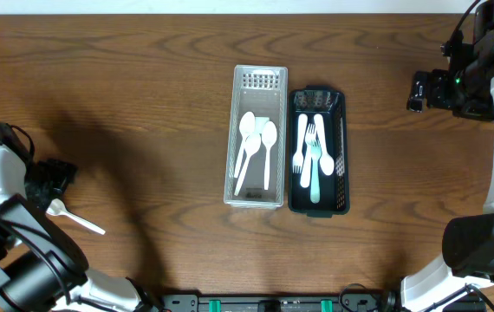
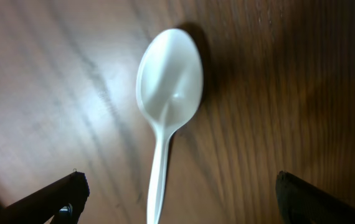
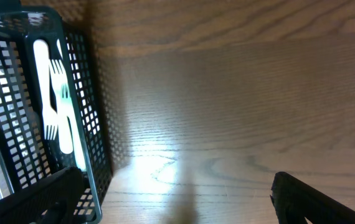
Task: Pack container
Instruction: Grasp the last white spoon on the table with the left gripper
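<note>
The fingers of the left gripper are above the spoon and short of its neck [image 1: 66,213] [image 2: 162,133]. It isn't time to close yet: the left gripper needs to come down to the neck first, then close on it.
A white plastic spoon [image 1: 75,217] lies on the wooden table at the far left; in the left wrist view [image 2: 167,99] its bowl points away and its handle runs down between my fingers. My left gripper [image 1: 52,180] [image 2: 177,193] is open, low over the spoon, one finger on each side of the handle, not touching it. A clear bin [image 1: 237,139] at the centre holds three white spoons. A black mesh basket [image 1: 343,147] [image 3: 87,118] beside it holds white forks. My right gripper [image 1: 420,91] [image 3: 177,193] is open and empty at the far right.
The two bins stand side by side at the table's centre, long sides touching. Bare wood lies between the left gripper and the clear bin, and between the black basket and the right gripper. A dark rail runs along the front edge [image 1: 264,303].
</note>
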Robot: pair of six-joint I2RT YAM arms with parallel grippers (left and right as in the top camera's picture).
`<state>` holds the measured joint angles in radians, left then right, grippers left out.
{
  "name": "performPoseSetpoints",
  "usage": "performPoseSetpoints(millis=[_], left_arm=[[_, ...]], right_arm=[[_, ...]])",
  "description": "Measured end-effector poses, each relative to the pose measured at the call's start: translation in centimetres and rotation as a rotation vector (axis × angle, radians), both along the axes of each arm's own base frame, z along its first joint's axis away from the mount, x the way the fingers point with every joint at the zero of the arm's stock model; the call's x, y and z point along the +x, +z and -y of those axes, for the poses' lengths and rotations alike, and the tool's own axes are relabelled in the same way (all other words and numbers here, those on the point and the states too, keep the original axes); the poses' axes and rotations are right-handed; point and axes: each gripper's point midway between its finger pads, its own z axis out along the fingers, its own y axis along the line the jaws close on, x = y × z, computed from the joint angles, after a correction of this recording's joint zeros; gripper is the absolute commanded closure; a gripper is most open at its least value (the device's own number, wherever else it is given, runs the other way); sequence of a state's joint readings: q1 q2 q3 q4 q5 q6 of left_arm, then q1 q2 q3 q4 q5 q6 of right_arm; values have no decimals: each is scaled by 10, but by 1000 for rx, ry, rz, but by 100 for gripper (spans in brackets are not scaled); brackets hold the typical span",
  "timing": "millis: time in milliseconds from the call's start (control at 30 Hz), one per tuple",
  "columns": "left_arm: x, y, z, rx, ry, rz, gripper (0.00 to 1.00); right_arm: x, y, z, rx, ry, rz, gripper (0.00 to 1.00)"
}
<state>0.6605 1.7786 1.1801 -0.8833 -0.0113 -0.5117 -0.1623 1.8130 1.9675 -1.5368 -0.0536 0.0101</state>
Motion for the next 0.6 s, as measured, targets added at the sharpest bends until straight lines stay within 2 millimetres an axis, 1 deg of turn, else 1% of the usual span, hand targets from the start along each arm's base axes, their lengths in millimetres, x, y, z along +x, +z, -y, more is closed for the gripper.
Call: performPoseSetpoints(millis=[167, 333, 567, 600], left_arm=[[3, -19, 1, -19, -15, 4, 2], [-3, -42, 11, -38, -22, 15, 2], [1, -44, 10, -18, -39, 60, 1], [1, -44, 11, -18, -39, 63, 5]], right_arm=[[0, 0, 0, 0, 0, 1, 1], [0, 0, 0, 0, 0, 1, 1], [0, 0, 0, 0, 0, 0, 1], [0, 0, 0, 0, 0, 0, 1]])
